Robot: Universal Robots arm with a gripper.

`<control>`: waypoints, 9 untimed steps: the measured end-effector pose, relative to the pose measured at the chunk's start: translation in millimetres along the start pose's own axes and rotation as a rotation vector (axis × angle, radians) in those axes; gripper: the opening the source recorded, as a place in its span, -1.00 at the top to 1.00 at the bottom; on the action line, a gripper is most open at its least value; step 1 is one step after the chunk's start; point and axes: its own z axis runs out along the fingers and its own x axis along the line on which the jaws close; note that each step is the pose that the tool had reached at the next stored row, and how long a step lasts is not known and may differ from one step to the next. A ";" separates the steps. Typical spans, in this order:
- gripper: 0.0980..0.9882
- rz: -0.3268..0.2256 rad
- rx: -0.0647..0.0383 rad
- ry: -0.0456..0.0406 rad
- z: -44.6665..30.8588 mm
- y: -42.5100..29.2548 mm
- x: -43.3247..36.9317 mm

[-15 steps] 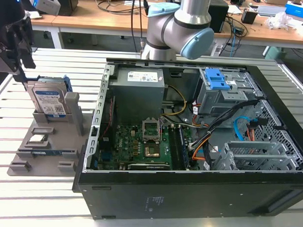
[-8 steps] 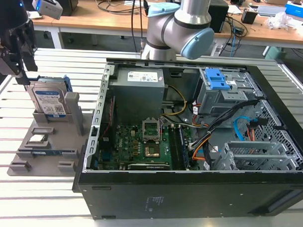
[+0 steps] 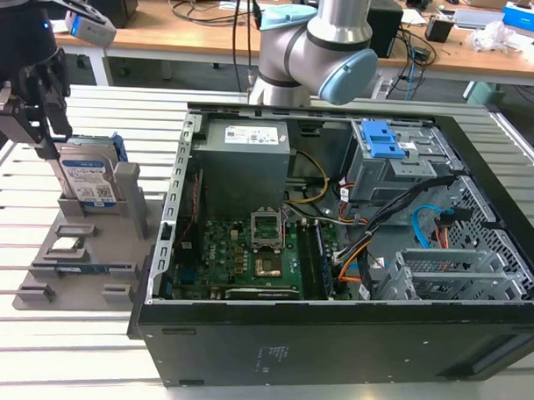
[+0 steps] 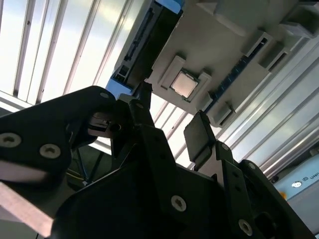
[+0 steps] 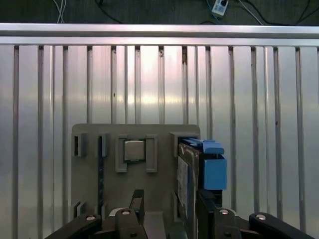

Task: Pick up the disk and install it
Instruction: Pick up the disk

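The disk needs to be held by its top end in the blue bracket next, so my gripper should grab it there to install it in the computer case.
The disk, a silver drive with a white-and-blue label in a blue bracket, stands on edge in a slot of the grey holder at the exterior view's left. My gripper hangs open just above the disk's end, at the exterior view's left. In the first wrist view the disk lies between the two black fingers and close to one of them, with the gripper not touching it. The second wrist view shows the disk's dark edge beyond the gripper.
The open computer case fills the exterior view's middle and right. Inside it are a grey drive cage with a blue latch, a grey power supply box, a motherboard and loose cables. A small chip sits in the holder beside the disk.
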 end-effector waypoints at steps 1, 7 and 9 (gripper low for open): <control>0.00 0.000 0.000 0.0000 1.5 -0.1 0.0; 0.00 0.013 0.012 -0.0019 7.7 2.6 -25.3; 0.00 0.014 0.012 -0.0021 10.6 2.5 -30.6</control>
